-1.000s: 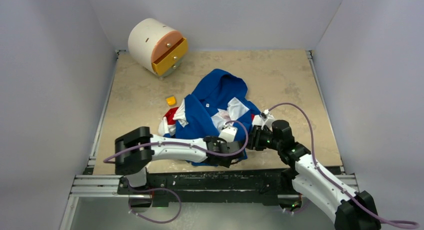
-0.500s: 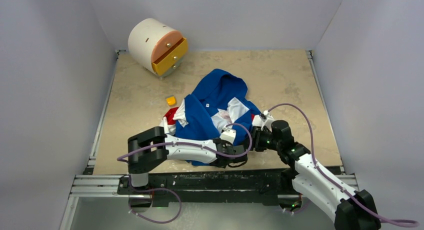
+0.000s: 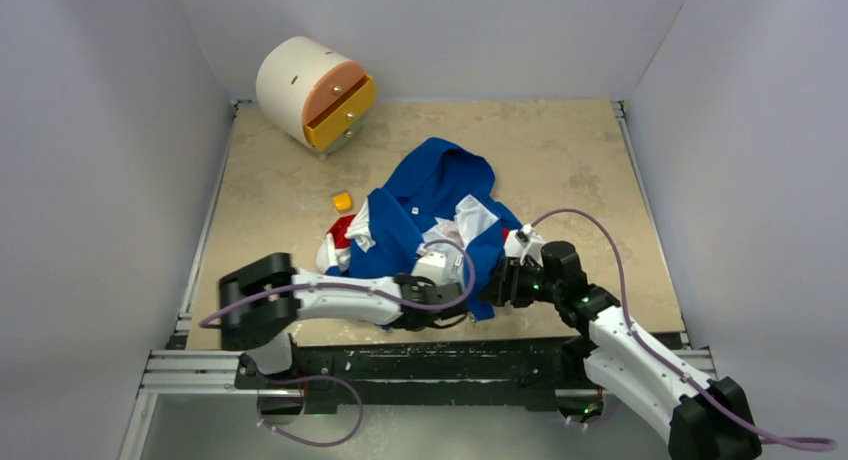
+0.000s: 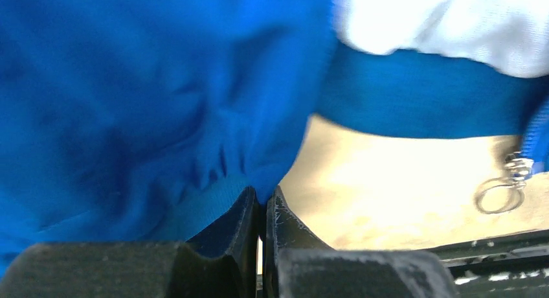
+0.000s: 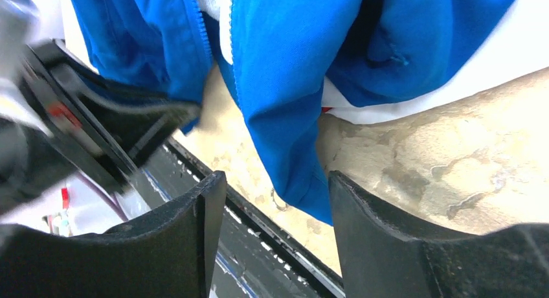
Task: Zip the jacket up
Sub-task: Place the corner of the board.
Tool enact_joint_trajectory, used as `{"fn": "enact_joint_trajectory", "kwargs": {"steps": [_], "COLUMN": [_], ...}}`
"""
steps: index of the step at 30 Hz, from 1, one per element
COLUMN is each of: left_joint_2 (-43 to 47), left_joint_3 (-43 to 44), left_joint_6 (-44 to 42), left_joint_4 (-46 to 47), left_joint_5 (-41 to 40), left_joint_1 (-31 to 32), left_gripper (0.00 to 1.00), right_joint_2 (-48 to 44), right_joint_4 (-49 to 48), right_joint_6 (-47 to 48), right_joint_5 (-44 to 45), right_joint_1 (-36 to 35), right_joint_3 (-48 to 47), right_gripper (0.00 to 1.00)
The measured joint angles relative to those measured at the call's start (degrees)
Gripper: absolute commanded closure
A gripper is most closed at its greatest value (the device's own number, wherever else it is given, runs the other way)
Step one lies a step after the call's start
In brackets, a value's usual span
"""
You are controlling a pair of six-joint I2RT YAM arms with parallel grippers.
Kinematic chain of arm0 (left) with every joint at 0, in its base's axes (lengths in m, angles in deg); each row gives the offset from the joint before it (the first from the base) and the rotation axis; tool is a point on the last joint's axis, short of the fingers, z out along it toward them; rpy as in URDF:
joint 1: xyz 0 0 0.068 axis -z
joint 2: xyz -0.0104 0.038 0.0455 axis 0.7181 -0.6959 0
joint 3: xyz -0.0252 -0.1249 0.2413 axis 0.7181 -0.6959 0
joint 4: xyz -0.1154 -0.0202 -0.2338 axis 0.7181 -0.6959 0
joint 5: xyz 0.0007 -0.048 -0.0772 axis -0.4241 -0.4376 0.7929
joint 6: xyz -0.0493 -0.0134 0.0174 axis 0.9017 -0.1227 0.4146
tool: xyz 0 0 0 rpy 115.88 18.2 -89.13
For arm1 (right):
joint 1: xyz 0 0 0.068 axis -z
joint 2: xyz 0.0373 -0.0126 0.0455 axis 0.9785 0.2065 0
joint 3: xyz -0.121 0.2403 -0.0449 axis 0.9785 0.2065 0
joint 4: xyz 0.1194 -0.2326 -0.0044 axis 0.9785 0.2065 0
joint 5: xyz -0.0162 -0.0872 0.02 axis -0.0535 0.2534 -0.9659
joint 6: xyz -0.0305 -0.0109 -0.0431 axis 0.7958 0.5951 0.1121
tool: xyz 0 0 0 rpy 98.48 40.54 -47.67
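Note:
My right gripper grabs the jacket's hanging blue flap at its near hem corner next, leaving its toothed edge exposed for zipping.
The jacket lies crumpled mid-table, royal blue with white and red panels. My left gripper sits at its near hem. In the left wrist view it is shut, with a fold of blue jacket fabric pinched at the fingertips. A metal zipper pull ring hangs at the right, above the tabletop. My right gripper is at the jacket's near right corner. It stands open, and a blue flap of the jacket hangs down between its fingers, apart from both pads.
A white cylindrical drawer unit with a yellow drawer front stands at the back left. A small yellow block lies left of the jacket. The black front rail runs just below both grippers. Walls enclose the table.
My left gripper has shut on the jacket's hem and shifted left. My right gripper has opened wider and moved left toward the jacket's corner.

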Motion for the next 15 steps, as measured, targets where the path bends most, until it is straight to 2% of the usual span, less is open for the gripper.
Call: {"fn": "enact_joint_trajectory", "kwargs": {"steps": [2,5,7,9,12,15], "left_joint_2": [7.4,23.9,37.7,46.2,53.7,57.2], "left_joint_3": [-7.7,-21.4,-32.0,-39.1,-47.4,-53.9], "left_joint_6": [-0.5,-2.3,-3.9,-5.2,-6.5,-6.5], "left_joint_4": [4.9,15.4,26.6,35.2,47.0,56.7], "left_joint_5": [1.0,3.2,5.4,7.0,9.5,11.4], "left_joint_1": [-2.1,-6.3,-8.5,-9.2,-9.5,-9.6], "left_gripper": [1.0,1.0,1.0,1.0,1.0,1.0], "right_joint_2": [1.0,4.0,5.9,7.3,10.1,12.9], "right_joint_4": [-0.3,0.0,0.2,0.0,-1.0,-3.2], "right_joint_6": [0.7,1.7,1.9,1.9,1.9,1.7], "right_joint_5": [-1.3,-2.5,-2.6,-2.6,-2.6,-3.8], "right_joint_1": [0.0,0.0,0.0,0.0,0.0,0.0], "right_joint_3": [0.0,-0.2,-0.2,-0.2,-0.2,-0.2], "right_gripper": [0.36,0.36,0.36,0.38,0.39,0.4]}}
